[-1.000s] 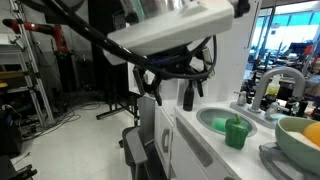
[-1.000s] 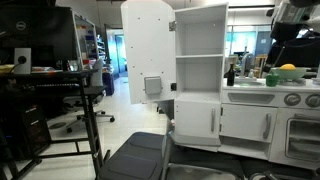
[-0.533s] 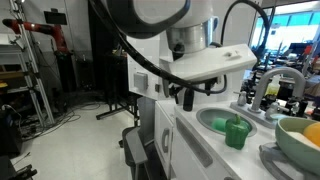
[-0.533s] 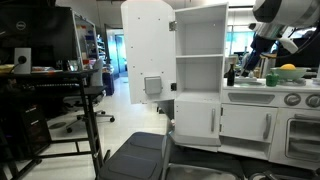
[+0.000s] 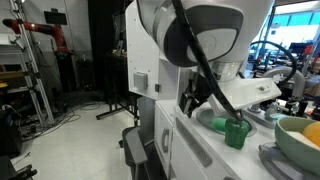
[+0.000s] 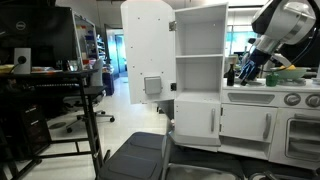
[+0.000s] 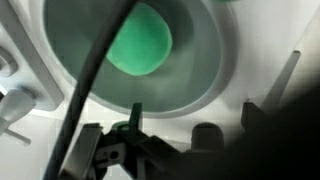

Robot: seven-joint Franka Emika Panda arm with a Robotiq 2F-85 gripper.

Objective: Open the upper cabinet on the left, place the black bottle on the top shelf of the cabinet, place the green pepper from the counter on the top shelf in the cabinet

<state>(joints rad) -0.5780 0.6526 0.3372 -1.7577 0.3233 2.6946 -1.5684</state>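
Note:
Next, my gripper grabs the black bottle (image 6: 229,74) by its end with the cap, which leaves the bottle's base free for the top shelf.
The upper cabinet (image 6: 198,30) stands open, its arched door (image 6: 147,50) swung out, and the top shelf (image 6: 200,56) is bare. The black bottle (image 6: 229,74) stands on the counter (image 6: 262,91) beside the sink. In the wrist view its dark cap (image 7: 207,135) sits between my fingers. My gripper (image 7: 192,113) is open, low over the bottle, and also shows in both exterior views (image 6: 245,72) (image 5: 192,100). The green pepper (image 5: 236,131) stands on the counter beside the sink, also seen from above (image 7: 140,40).
A grey curved faucet (image 5: 272,80) stands behind the sink. A pale yellow-green bowl (image 5: 300,140) sits on the counter past the sink. Lower white cabinet doors (image 6: 196,122) are shut. A black office chair (image 6: 140,158) and a desk with a monitor (image 6: 50,45) stand in front.
My arm has swung down from above the counter and brought the gripper to the bottle beside the sink. The bottle, the pepper and the cabinet door have not moved.

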